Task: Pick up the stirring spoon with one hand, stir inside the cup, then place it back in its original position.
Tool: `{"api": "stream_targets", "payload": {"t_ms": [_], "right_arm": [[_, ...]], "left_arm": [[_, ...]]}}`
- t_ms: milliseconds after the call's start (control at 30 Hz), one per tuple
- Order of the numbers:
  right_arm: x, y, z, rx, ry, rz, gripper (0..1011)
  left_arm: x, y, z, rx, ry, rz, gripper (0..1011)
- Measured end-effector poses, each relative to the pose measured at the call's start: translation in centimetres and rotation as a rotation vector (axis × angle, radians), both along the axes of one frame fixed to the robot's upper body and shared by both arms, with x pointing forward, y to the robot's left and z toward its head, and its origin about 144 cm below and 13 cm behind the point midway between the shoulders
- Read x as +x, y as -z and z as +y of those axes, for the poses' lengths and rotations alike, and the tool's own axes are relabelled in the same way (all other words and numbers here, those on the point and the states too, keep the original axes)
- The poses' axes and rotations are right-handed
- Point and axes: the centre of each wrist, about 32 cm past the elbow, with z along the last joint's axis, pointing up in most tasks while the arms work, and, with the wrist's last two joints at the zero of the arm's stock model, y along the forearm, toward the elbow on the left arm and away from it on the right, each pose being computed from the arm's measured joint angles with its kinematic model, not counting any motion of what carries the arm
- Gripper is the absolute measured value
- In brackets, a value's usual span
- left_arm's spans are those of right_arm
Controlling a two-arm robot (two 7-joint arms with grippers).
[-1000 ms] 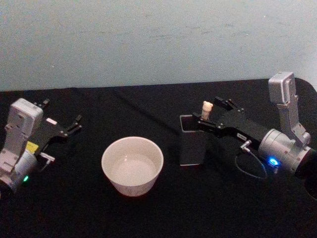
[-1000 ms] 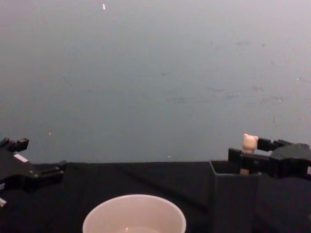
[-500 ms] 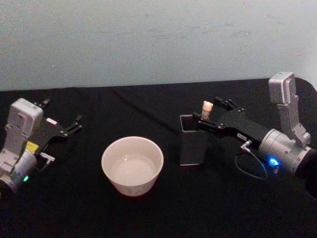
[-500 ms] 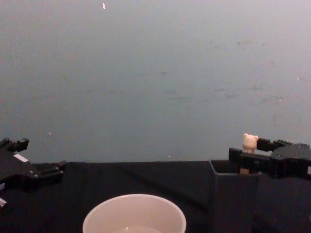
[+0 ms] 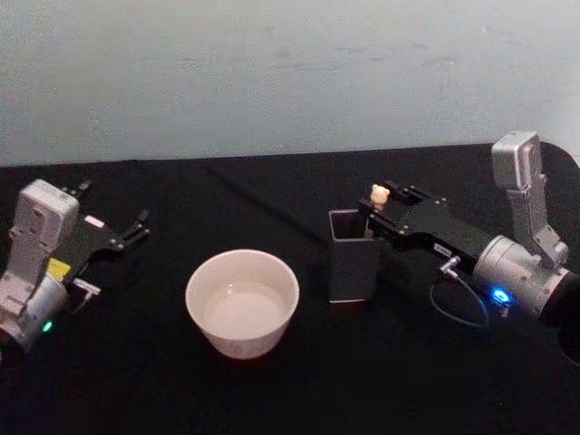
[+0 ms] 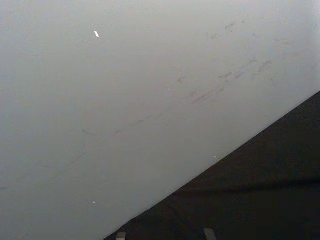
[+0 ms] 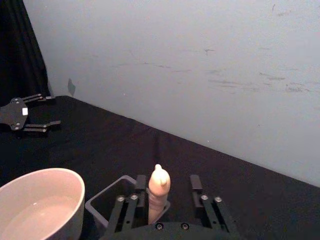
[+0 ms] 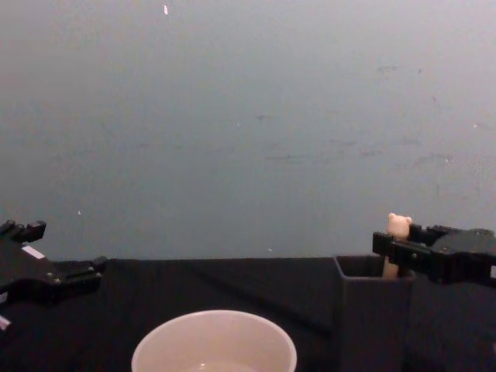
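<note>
The dark holder's sides close in around the rest of the stirring spoon, so my right gripper should next grab the spoon by its beige handle just below the bear head.
The stirring spoon stands in the dark square holder, only its beige handle and bear head showing. It leans against the holder's right rim. My right gripper is closing with its fingers on either side of the handle. The handle is close to one finger and a gap separates it from the other. The cream bowl sits left of the holder, near the table's middle. My left gripper rests open at the far left.
A black cloth covers the table, with a plain grey wall behind it. The bowl's rim and the holder sit low in the chest view. A thin cable loops beside the right wrist.
My right gripper has partly closed, staying in place at the holder. The spoon stays in the holder, with more of its leaning handle visible. The left arm has not moved.
</note>
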Motion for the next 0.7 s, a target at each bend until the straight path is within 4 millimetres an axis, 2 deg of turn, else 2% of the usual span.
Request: {"api": "stream_targets", "payload": {"t_ms": [167, 300, 367, 700], "right_arm": [[0.00, 0.00, 0.00, 0.000, 0.000, 0.000, 398], [0.00, 0.00, 0.00, 0.000, 0.000, 0.000, 302], [0.00, 0.00, 0.00, 0.000, 0.000, 0.000, 216], [0.00, 0.00, 0.00, 0.000, 0.000, 0.000, 211]], "left_arm": [[0.00, 0.00, 0.00, 0.000, 0.000, 0.000, 1001], [0.00, 0.00, 0.00, 0.000, 0.000, 0.000, 1001], [0.00, 0.00, 0.00, 0.000, 0.000, 0.000, 1001], [0.00, 0.00, 0.00, 0.000, 0.000, 0.000, 1001]]}}
